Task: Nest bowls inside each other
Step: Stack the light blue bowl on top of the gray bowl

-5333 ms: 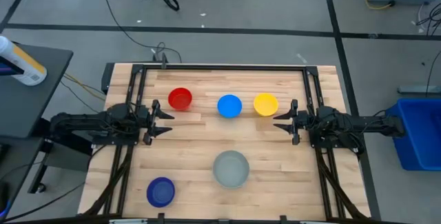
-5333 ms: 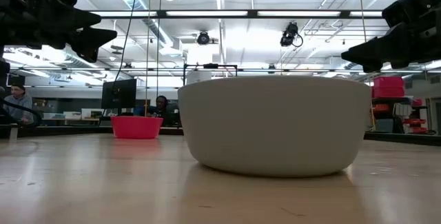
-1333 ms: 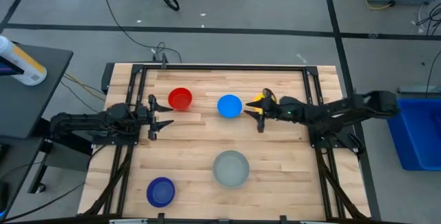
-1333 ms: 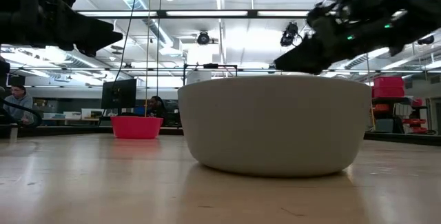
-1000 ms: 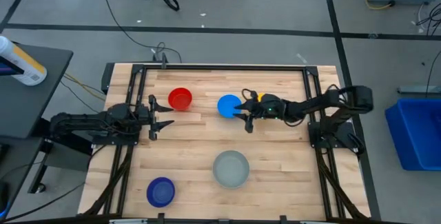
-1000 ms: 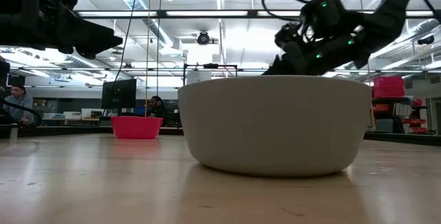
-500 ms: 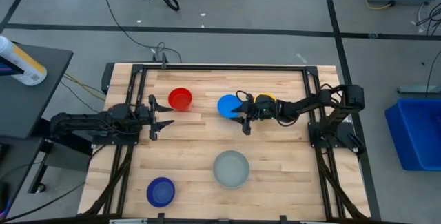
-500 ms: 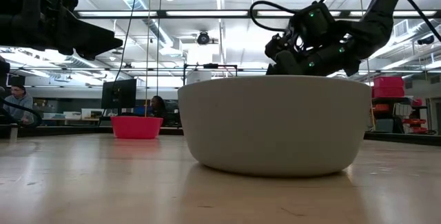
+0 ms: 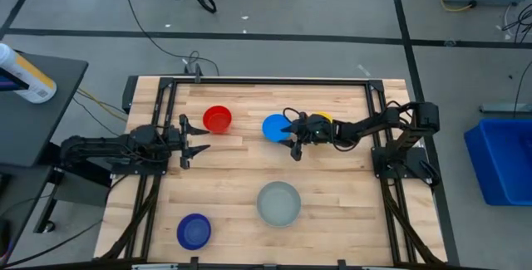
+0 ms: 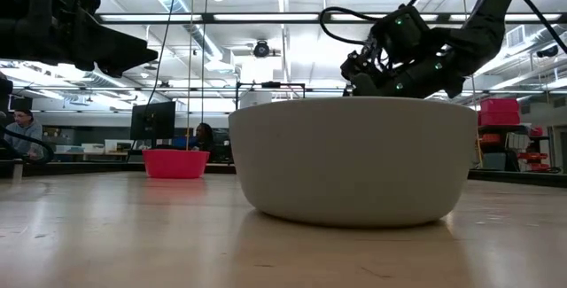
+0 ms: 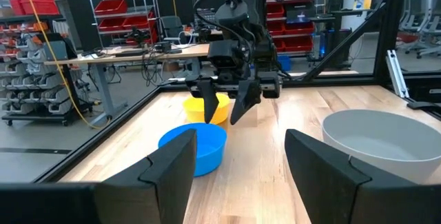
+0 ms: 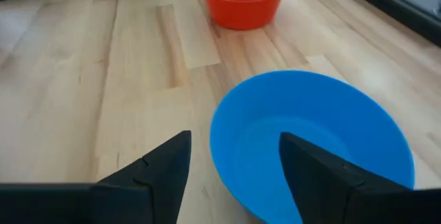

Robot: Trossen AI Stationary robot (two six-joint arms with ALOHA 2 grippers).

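Next, the right gripper grabs the light blue bowl by its rim (image 12: 219,134) to nest it into another bowl.
Five bowls stand on their bases on the wooden table: red (image 9: 217,119), light blue (image 9: 275,127), yellow (image 9: 320,118), pale grey (image 9: 278,203) and dark blue (image 9: 194,231). My right gripper (image 9: 290,135) is open and slants down at the light blue bowl's (image 12: 313,148) right side, just in front of the yellow bowl (image 11: 219,112). In the right wrist view one finger (image 12: 324,176) stands over the bowl's hollow and the other (image 12: 151,176) outside its rim, with no touch showing. The arm covers most of the yellow bowl. My left gripper (image 9: 198,139) waits open at the table's left.
A black frame (image 9: 266,81) runs round the table's edges. The pale grey bowl (image 10: 353,159) fills the low view and hides the bowls behind it. Bare wood lies between the far row of bowls and the two nearer bowls.
My right gripper has reached from beside the yellow bowl toward the table's left, up to the light blue bowl. It has sunk a little, and its fingers have spread wider. No bowl has moved.
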